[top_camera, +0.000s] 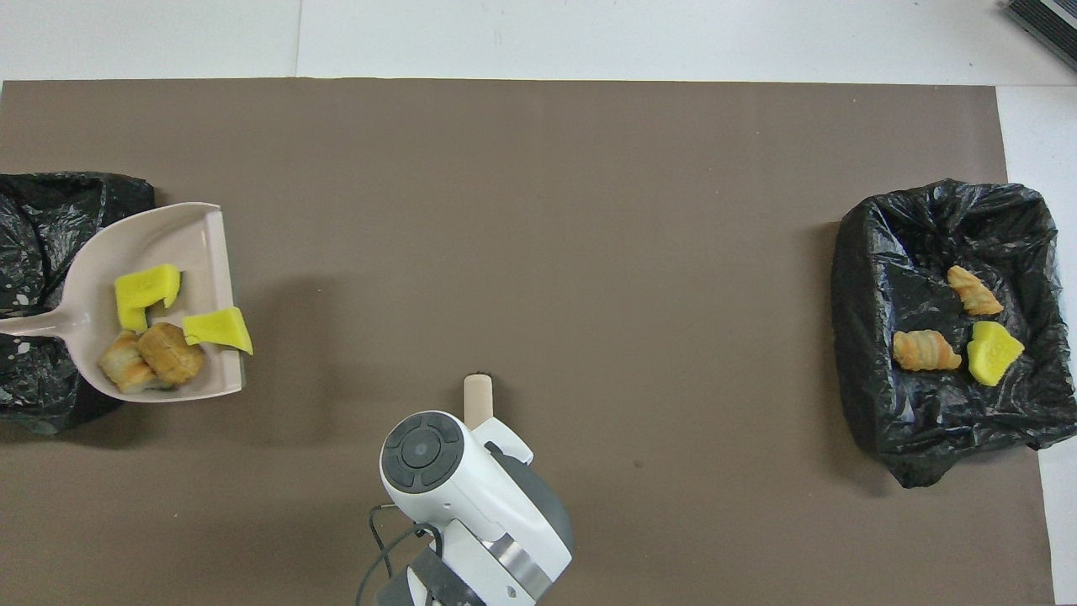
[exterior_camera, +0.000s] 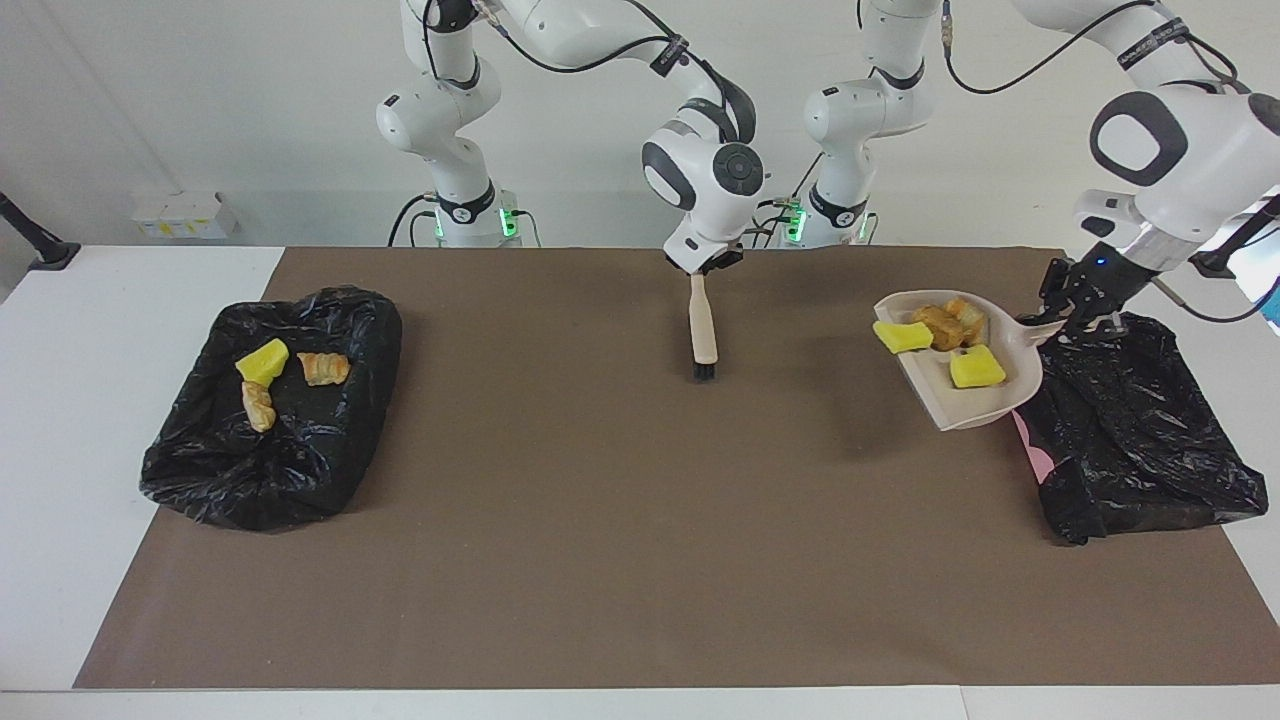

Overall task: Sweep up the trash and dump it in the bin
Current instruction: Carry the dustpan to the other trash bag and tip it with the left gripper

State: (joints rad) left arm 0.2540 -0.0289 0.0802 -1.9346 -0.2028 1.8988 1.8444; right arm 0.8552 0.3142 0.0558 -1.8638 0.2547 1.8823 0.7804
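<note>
The brush in my right gripper stands low over the brown mat in the overhead view, so it is time to open my right gripper now.
My left gripper is shut on the handle of the beige dustpan, which hangs tilted in the air over the rim of the black-lined bin at the left arm's end. In the dustpan lie trash pieces: two yellow sponge chunks and two brown bread-like pieces. My right gripper is shut on the handle of the brush, which lies flat on the mat near the robots. Seen from overhead, the right wrist hides that gripper and only the brush head's end shows.
A second black-lined bin sits at the right arm's end of the table, holding a yellow chunk and two bread-like pieces. A brown mat covers the table between the two bins.
</note>
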